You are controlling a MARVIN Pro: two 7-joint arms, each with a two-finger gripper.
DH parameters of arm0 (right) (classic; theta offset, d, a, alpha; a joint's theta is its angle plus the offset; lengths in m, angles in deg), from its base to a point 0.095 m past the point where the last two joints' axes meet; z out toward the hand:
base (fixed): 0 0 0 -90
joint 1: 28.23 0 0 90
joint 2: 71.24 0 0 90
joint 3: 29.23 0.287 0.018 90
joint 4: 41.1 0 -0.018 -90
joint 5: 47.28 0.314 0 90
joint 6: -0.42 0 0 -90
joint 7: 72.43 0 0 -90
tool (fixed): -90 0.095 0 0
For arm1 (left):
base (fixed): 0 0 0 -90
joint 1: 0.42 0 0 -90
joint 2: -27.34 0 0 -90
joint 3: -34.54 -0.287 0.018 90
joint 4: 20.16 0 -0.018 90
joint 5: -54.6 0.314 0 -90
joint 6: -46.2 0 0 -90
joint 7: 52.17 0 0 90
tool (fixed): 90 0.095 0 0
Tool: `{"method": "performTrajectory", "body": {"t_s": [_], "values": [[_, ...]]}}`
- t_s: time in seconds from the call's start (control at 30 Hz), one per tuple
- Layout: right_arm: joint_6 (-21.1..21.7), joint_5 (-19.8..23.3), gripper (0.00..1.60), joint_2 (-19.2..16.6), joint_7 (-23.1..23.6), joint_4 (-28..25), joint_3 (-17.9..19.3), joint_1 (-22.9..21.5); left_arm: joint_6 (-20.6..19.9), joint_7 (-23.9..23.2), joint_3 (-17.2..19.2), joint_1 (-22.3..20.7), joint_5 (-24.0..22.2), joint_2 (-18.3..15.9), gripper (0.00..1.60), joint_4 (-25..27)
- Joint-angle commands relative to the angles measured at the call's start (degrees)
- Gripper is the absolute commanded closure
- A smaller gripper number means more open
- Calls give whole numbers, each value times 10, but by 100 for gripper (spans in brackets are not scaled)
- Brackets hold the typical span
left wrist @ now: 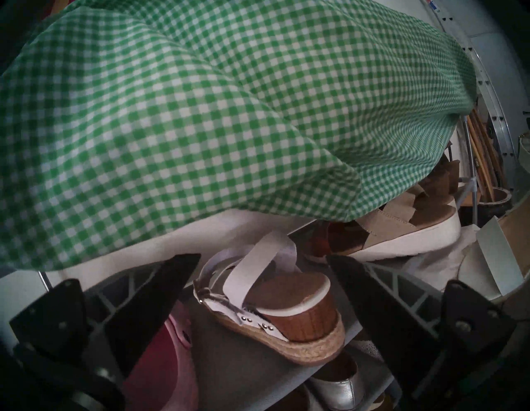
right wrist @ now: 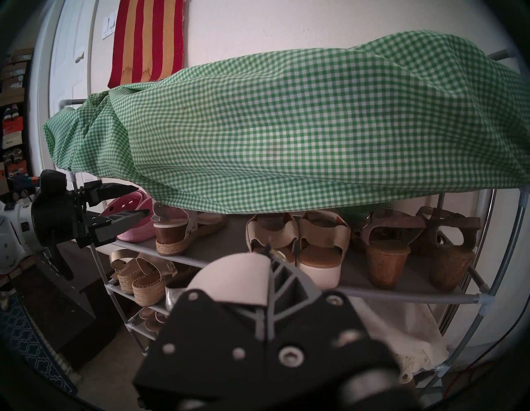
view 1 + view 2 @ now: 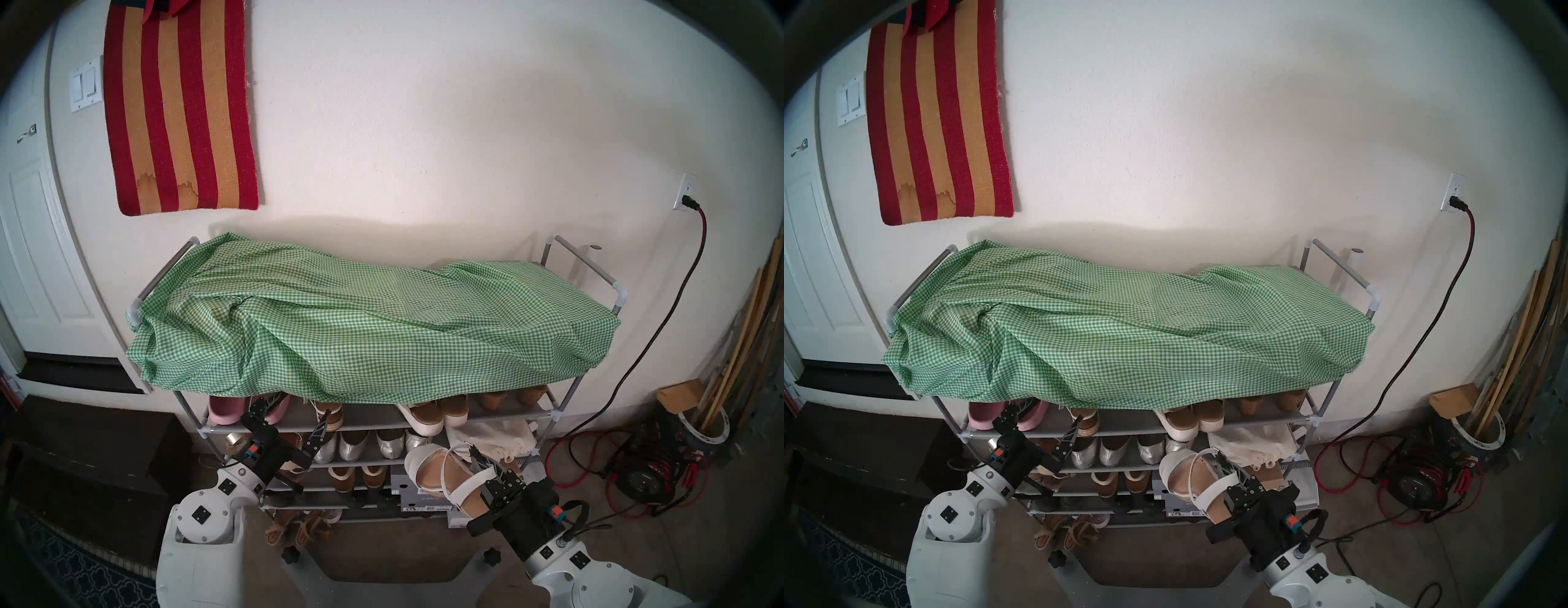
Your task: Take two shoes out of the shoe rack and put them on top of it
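My left gripper grabs the white strap (image 1: 258,265) looping up above the heel next, since the sandal's heel (image 1: 306,320) is thick and rounded.
The shoe rack (image 3: 590,264) stands against the wall, its top draped in a green gingham cloth (image 3: 360,322). One white-strapped wedge sandal (image 1: 275,310) stands on the upper shelf under the cloth's edge, also visible in the right wrist view (image 2: 175,232). My left gripper (image 3: 292,414) is open just in front of it, its fingertips (image 1: 183,267) flanking the heel without touching. My right gripper (image 3: 488,471) is shut on the other sandal (image 3: 432,471), held in the air in front of the rack's lower right; its white strap (image 2: 238,275) shows at the fingertips in the right wrist view.
On the upper shelf are pink clogs (image 3: 229,412), white chunky-soled shoes (image 3: 428,418) and cork wedges (image 2: 387,258). Silver flats (image 3: 369,443) sit a shelf lower, a shoe box (image 3: 424,494) below. A red cable reel (image 3: 636,479) lies right, a dark step (image 3: 85,446) left.
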Motion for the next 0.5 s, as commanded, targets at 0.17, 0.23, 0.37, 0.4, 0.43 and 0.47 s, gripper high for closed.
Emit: {"method": "performTrajectory", "body": {"t_s": [0.17,0.23,0.37,0.4,0.43,0.47], "values": [[-4,0,160,5,2,-9,1,0,5,11,-13,-45,23,-7,0,-42],[-4,-1,160,6,2,-9,1,0,7,14,-15,-53,26,-9,0,-51],[-4,-1,160,7,4,-9,2,0,12,21,-15,-70,32,-13,0,-71],[-4,-1,160,8,4,-9,2,1,14,23,-15,-73,33,-14,0,-75],[-4,-1,160,8,4,-9,3,1,15,24,-14,-77,34,-15,0,-79],[-4,-1,160,8,5,-9,3,1,16,26,-14,-80,34,-16,0,-82]]}}
